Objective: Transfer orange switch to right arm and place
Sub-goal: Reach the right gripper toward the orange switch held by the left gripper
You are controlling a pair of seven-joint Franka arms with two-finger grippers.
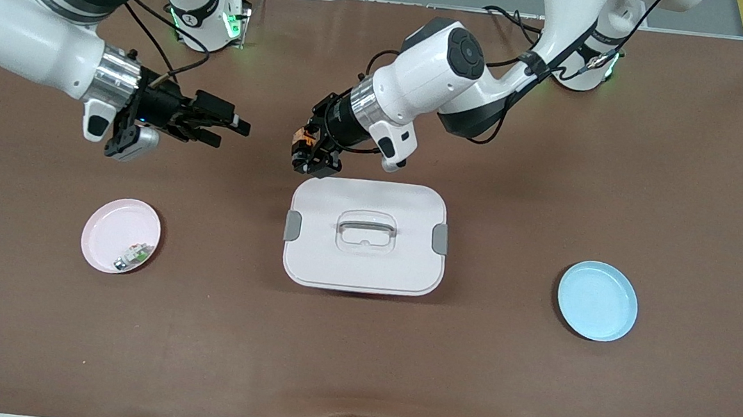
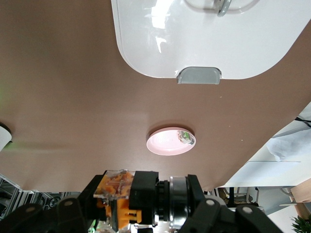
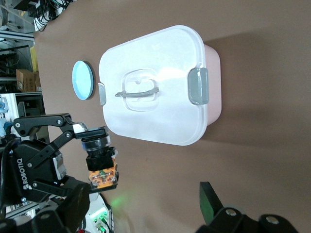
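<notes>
I need to carry the orange switch over to the pink plate, so my right gripper should next grab it by its black body.
My left gripper is shut on the orange switch, a small black body with an orange end. It holds the switch in the air over bare table, just past the white box's edge. The switch fills the jaws in the left wrist view. My right gripper is open and empty in the air, its fingers pointing at the switch with a gap between them. The right wrist view shows the switch held in the left gripper's fingers, with my right gripper open below it.
A white lidded box with a handle and grey clips stands mid-table. A pink plate holding a small green-and-white part lies toward the right arm's end. A blue plate lies toward the left arm's end.
</notes>
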